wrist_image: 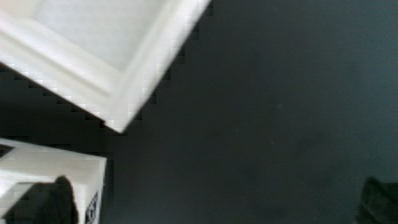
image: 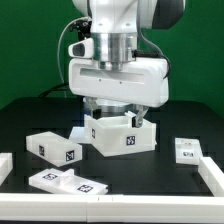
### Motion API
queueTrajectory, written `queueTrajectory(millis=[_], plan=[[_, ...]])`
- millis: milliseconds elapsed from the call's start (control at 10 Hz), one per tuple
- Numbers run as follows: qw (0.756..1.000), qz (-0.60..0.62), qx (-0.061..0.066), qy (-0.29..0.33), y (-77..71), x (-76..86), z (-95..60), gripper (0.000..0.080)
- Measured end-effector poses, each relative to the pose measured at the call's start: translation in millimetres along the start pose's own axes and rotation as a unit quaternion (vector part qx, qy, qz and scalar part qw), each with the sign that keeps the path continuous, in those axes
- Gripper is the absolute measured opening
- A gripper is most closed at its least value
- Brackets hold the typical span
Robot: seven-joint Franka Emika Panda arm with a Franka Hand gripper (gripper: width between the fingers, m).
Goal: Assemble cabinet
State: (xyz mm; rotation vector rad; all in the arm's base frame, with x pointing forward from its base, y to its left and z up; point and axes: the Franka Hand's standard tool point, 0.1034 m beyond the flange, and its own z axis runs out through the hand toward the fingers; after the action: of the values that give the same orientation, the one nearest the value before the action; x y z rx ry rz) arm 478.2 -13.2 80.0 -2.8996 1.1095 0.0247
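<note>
My fingers are still short of the white cabinet piece, so it is too early to close. My gripper should move about 4 cm across, toward the piece's edge, and about 3 cm down first, then close.
The cabinet body, a matte white open box with a tag on its front, stands mid-table. My gripper hangs right over and behind it, its fingertips hidden there. In the wrist view my gripper is open, with only black table between the two dark fingers. A white framed cabinet piece fills one corner. Another white tagged piece lies right beside one finger. A white tagged block lies toward the exterior view's left. A small white tagged piece lies toward its right.
The marker board lies flat toward the back of the black table, behind the cabinet body. White rails border the table at the exterior view's right and left edges. A green wall stands behind.
</note>
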Motion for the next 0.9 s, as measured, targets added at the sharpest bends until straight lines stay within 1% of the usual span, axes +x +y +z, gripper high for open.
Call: queueTrajectory(millis=[200, 300, 400, 600, 700, 800, 900], plan=[[0.997, 0.07, 0.01, -0.006, -4.4, -5.3, 1.2, 0.0797], [0.986, 0.165, 0.02, -0.007, -3.2, -18.4, 7.9, 0.0797], [0.985, 0.17, 0.017, -0.01, -0.4, -29.4, 14.9, 0.0797], [0.984, 0.179, 0.019, -0.006, 2.3, -34.4, 25.5, 0.0797], [0.984, 0.18, 0.016, -0.009, 2.0, -38.6, 29.8, 0.0797], [0.984, 0.175, 0.015, -0.01, -0.4, -40.9, 30.9, 0.0797], [0.985, 0.17, 0.016, -0.01, -0.4, -40.8, 30.9, 0.0667]])
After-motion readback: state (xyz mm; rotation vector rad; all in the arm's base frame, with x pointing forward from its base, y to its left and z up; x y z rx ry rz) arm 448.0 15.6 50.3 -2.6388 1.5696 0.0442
